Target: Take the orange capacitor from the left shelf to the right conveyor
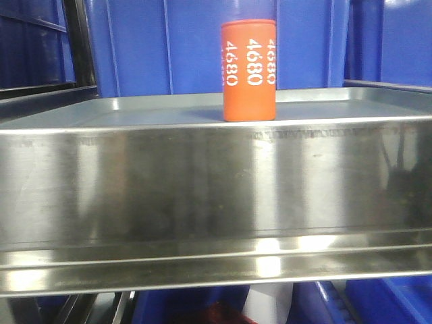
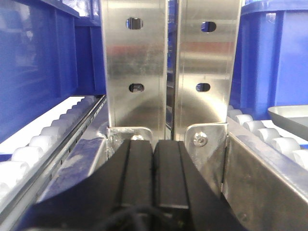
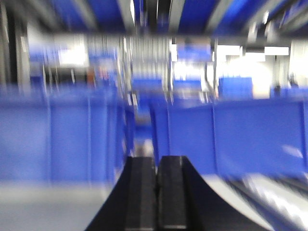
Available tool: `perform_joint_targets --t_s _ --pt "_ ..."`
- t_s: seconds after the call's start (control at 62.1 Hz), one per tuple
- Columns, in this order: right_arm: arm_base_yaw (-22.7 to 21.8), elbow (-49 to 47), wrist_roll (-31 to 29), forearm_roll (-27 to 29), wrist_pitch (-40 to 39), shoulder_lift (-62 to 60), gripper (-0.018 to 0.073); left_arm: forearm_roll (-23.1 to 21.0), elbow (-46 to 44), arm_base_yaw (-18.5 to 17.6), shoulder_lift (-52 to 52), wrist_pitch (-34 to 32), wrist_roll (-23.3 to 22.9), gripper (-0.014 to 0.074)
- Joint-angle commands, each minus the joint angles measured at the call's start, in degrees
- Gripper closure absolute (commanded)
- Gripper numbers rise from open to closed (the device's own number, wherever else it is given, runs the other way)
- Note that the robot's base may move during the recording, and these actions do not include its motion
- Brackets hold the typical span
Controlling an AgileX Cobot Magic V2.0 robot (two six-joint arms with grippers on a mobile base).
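The orange battery cell needs to go from the shelf to the conveyor. My right gripper should grab it by its cylindrical body [image 1: 249, 74] next.
The orange battery cell stands upright on the left shelf [image 1: 202, 182], a shiny steel tier with a tall reflective front lip, in the front-facing view. No gripper shows in that view. In the left wrist view my left gripper [image 2: 153, 144] is shut with nothing between its black fingers, pointing at two steel uprights [image 2: 171, 67]. My right gripper [image 3: 156, 161] is shut and empty in the blurred right wrist view. The right conveyor is in view at the right of the left wrist view.
White roller tracks [image 2: 43, 139] run along both sides of the uprights, with blue bins [image 2: 43, 62] above them. A grey tray corner [image 2: 288, 115] shows at the right. Blue bins [image 3: 231, 134] fill the blurred right wrist view. Blue crates [image 1: 169, 47] stand behind the shelf.
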Motion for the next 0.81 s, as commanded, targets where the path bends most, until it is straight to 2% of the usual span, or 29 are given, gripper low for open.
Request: perform_joint_targets --t_s 0.0,0.097,0.177,0.242,0.354,0.499,0.58,0.661,0.789 --pt "-0.3 -4.0 4.6 -2.3 -6.0 -1.1 0.051 -0.3 -0.4 -0.1 0.6 -4.8 0.0 0.0701" --pt "0.0 -12.1 8.6 -8.7 1.9 0.5 0.051 -0.3 -0.4 -0.1 0.6 -4.8 0.0 0.0701" --pt "0.9 -18.9 12.4 -12.0 8.2 4.6 0.051 -0.3 -0.4 -0.1 0.6 -4.8 0.0 0.0701" --pt "2.0 -25.3 15.4 -12.4 12.1 9.7 0.051 -0.3 -0.4 -0.1 0.6 -4.8 0.0 0.0701" --pt "6.1 -33.9 15.7 -12.4 19.3 19.9 0.051 -0.3 -0.4 -0.1 0.6 -4.8 0.0 0.0701" --pt "14.5 -43.1 14.7 -12.4 26.5 34.2 0.0487 -0.3 -0.4 -0.1 0.6 -4.8 0.0 0.0701" --pt "20.3 -46.5 14.4 -12.4 26.6 41.2 0.0398 -0.3 -0.4 -0.1 0.6 -4.8 0.0 0.0701" --pt "26.2 -49.3 14.2 -12.4 26.5 47.8 0.0229 -0.3 -0.4 -0.1 0.6 -4.8 0.0 0.0701" --pt "31.8 -51.9 14.1 -12.5 26.4 57.0 -0.0043 -0.3 -0.4 -0.1 0.6 -4.8 0.0 0.0701"
